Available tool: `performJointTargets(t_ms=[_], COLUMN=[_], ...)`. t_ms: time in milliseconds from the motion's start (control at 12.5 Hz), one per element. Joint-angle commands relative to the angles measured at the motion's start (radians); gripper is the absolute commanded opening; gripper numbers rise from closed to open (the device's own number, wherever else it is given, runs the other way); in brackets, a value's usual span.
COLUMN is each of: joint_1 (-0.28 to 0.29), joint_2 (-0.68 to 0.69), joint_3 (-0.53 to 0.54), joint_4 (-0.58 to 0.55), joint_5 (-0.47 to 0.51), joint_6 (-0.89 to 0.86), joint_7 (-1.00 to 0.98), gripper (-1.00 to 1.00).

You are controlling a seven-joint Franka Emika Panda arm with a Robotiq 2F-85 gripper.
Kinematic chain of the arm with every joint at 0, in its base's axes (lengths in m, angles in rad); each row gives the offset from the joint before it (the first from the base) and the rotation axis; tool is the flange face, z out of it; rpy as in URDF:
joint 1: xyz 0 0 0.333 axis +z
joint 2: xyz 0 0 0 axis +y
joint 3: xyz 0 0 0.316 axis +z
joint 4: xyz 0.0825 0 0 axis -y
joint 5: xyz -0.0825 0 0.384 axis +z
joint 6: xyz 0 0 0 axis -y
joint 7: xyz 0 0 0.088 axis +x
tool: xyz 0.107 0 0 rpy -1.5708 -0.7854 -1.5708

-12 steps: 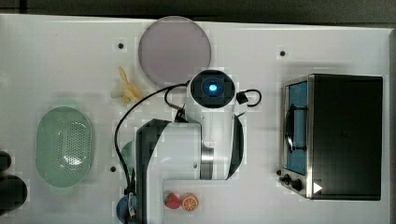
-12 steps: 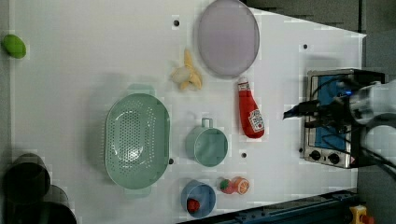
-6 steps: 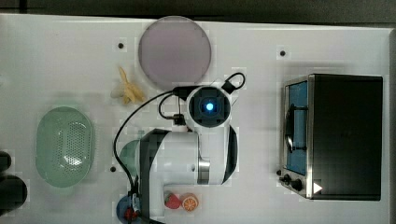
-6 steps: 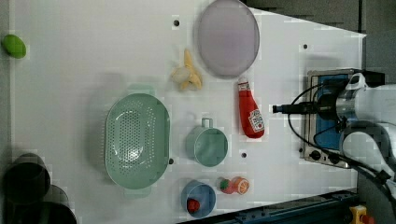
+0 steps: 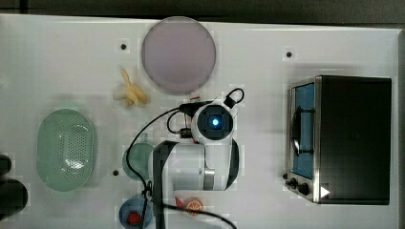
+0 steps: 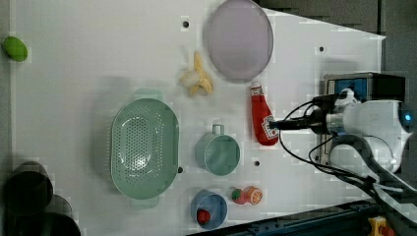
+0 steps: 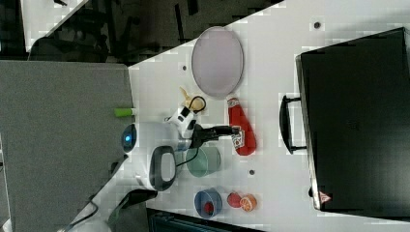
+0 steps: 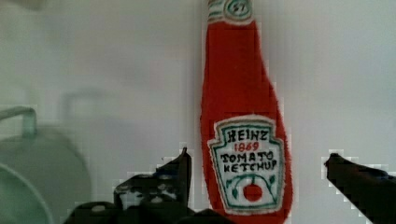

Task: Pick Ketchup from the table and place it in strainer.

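The ketchup needs to go in the strainer point(image 6: 142, 142), so the robot's gripper should next grab the red bottle by its label end point(image 6: 265, 128).
The ketchup point(image 6: 263, 120) is a small red bottle with a white label, lying flat on the white table between the purple plate and the green cup. In the wrist view the ketchup point(image 8: 243, 140) lies lengthwise, cap pointing away. My gripper point(image 8: 258, 157) is open, one dark finger on each side of the label end, not touching it. From the left view's right the gripper point(image 6: 275, 124) reaches over the bottle's lower body; the right view shows the gripper point(image 7: 234, 130) at the label. The strainer point(image 6: 142, 142), a pale green oval basket, sits empty at the top view's left point(image 5: 64, 150).
A round green cup point(image 6: 218, 152) with a handle stands close beside the bottle. A purple plate point(image 6: 238, 39) and a banana point(image 6: 197, 81) lie beyond its cap. A toaster oven point(image 5: 344, 138) fills the top view's right. A blue bowl point(image 6: 209, 209) and fruit toys point(image 6: 246, 195) sit near the edge.
The arm has come down, bringing the fingers to the ketchup's label end. The fingers stay open. The bottle has not moved.
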Motion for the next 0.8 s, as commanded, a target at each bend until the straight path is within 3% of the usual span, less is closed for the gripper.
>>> performJointTargets(t_ms=[80,320,400,640,800], joint_1=[-0.001,-0.001,-0.001,-0.001,-0.002], joint_2=[0.071,0.138,0.154,0.157,0.121], joint_3=[-0.010,-0.013,-0.014,-0.012,-0.014], joint_4=[-0.016,-0.025,-0.026,-0.017,-0.021], joint_5=[-0.001,-0.001,-0.001,-0.001,0.000], joint_6=[0.108,0.183,0.196,0.209,0.200], joint_7=[-0.048,-0.048,-0.048,-0.048,-0.044], gripper=[1.00,1.00,0.92,0.26,0.26])
